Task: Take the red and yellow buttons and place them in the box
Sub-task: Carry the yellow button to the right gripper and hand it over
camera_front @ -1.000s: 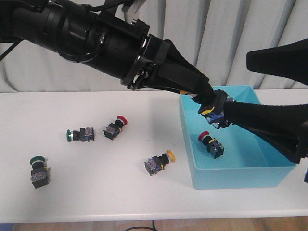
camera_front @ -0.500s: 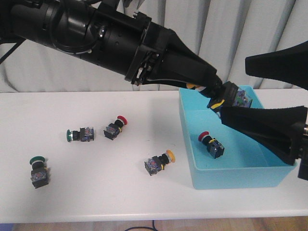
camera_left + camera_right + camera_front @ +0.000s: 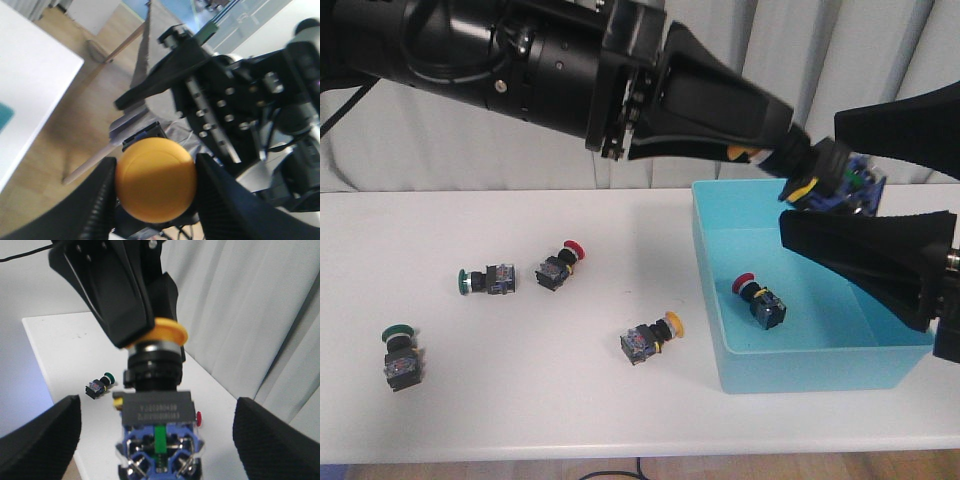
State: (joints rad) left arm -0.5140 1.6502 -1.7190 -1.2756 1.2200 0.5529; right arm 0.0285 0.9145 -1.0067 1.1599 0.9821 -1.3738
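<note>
The button's dark body (image 3: 858,190) is between my fingers, so it is now time for my right gripper to close on the yellow button.
My left gripper (image 3: 802,165) is shut on the cap of a yellow button (image 3: 840,182) and holds it in the air above the back rim of the turquoise box (image 3: 820,370). In the left wrist view the yellow cap (image 3: 156,180) sits clamped in the left gripper (image 3: 156,192). My right gripper (image 3: 810,175) is open wide, one finger on each side of that button without touching it; its wrist view shows the button's body (image 3: 157,432) between the fingers (image 3: 40,435). A red button (image 3: 758,298) lies inside the box. Another yellow button (image 3: 650,340) and a red button (image 3: 560,265) lie on the table.
Two green-capped buttons (image 3: 485,280) (image 3: 398,355) lie on the white table (image 3: 520,400) at the left; one shows in the right wrist view (image 3: 100,385). A grey curtain (image 3: 820,60) hangs behind the table. The left arm spans the view above the table.
My left gripper has carried the yellow button up and to the right, from over the box's left part to above its back rim. The right gripper's fingers now stand on either side of it.
</note>
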